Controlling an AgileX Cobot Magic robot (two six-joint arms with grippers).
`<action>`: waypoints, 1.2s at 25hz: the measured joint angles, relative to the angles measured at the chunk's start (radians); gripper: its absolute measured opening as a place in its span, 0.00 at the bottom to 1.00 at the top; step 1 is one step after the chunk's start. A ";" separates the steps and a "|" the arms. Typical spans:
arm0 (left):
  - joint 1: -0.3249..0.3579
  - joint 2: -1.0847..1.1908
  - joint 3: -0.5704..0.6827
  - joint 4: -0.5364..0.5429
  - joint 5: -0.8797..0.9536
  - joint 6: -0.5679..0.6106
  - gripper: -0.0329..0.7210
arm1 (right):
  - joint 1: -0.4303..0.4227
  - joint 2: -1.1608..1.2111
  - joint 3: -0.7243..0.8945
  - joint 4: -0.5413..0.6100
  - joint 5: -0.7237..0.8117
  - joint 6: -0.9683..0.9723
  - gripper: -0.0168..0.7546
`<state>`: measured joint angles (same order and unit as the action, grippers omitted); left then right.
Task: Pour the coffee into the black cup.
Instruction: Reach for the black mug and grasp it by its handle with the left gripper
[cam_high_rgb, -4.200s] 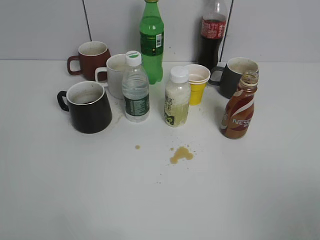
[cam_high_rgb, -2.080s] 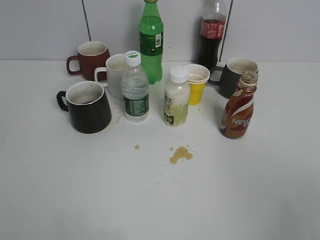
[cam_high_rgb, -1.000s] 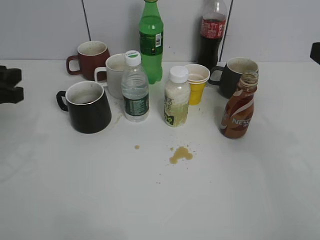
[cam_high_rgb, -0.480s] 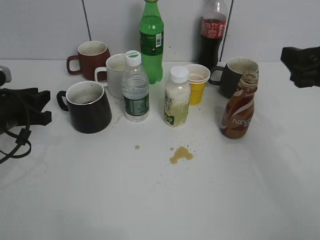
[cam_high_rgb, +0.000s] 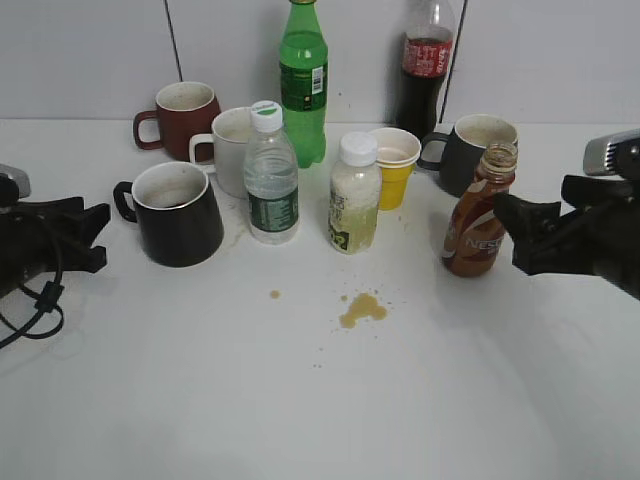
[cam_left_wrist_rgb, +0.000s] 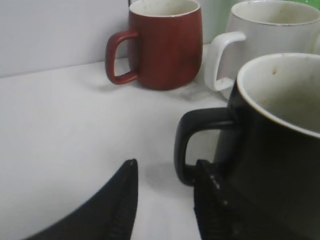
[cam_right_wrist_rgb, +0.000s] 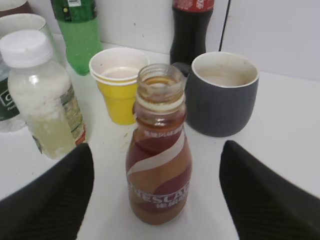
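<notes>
Next, the left gripper grabs the cup by its slim loop handle (cam_high_rgb: 124, 201), since the black cup's body (cam_high_rgb: 182, 222) is too wide and round for the fingers.
The coffee bottle (cam_high_rgb: 477, 222) is a small curvy brown bottle with a white-and-red swirl label and no cap. It stands upright at the right of the table. In the right wrist view the coffee bottle (cam_right_wrist_rgb: 159, 165) stands between the open fingers of my right gripper (cam_right_wrist_rgb: 156, 195), untouched. In the exterior view my right gripper (cam_high_rgb: 520, 232) is just right of the bottle. The black cup (cam_high_rgb: 178, 213) stands at the left, its handle toward my left gripper (cam_high_rgb: 98, 233). My left gripper (cam_left_wrist_rgb: 167, 170) is open, one finger close by the black cup's (cam_left_wrist_rgb: 280, 150) handle.
A dark red mug (cam_high_rgb: 183, 118), a white mug (cam_high_rgb: 230, 148), a water bottle (cam_high_rgb: 271, 178), a green bottle (cam_high_rgb: 303, 82), a pale juice bottle (cam_high_rgb: 354, 196), a yellow paper cup (cam_high_rgb: 394, 165), a cola bottle (cam_high_rgb: 424, 62) and a dark grey mug (cam_high_rgb: 472, 148) stand behind. Brown spill (cam_high_rgb: 362, 308) lies on the table.
Both arms have come into view from the sides. The left gripper moved right toward the black cup's handle. The right gripper moved down and left to the coffee bottle.
</notes>
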<state>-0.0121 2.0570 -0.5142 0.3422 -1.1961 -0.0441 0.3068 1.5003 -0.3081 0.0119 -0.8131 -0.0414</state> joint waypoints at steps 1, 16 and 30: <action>0.000 0.013 -0.023 0.019 -0.003 0.000 0.44 | 0.008 0.017 0.007 -0.002 -0.031 0.000 0.78; 0.000 0.088 -0.223 0.103 0.120 0.011 0.45 | 0.015 0.132 0.012 -0.012 -0.165 0.000 0.78; 0.000 0.226 -0.444 0.236 0.130 -0.019 0.44 | 0.015 0.138 0.013 -0.012 -0.181 -0.021 0.78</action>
<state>-0.0121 2.2835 -0.9584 0.5779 -1.0661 -0.0633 0.3220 1.6382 -0.2951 0.0000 -0.9945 -0.0623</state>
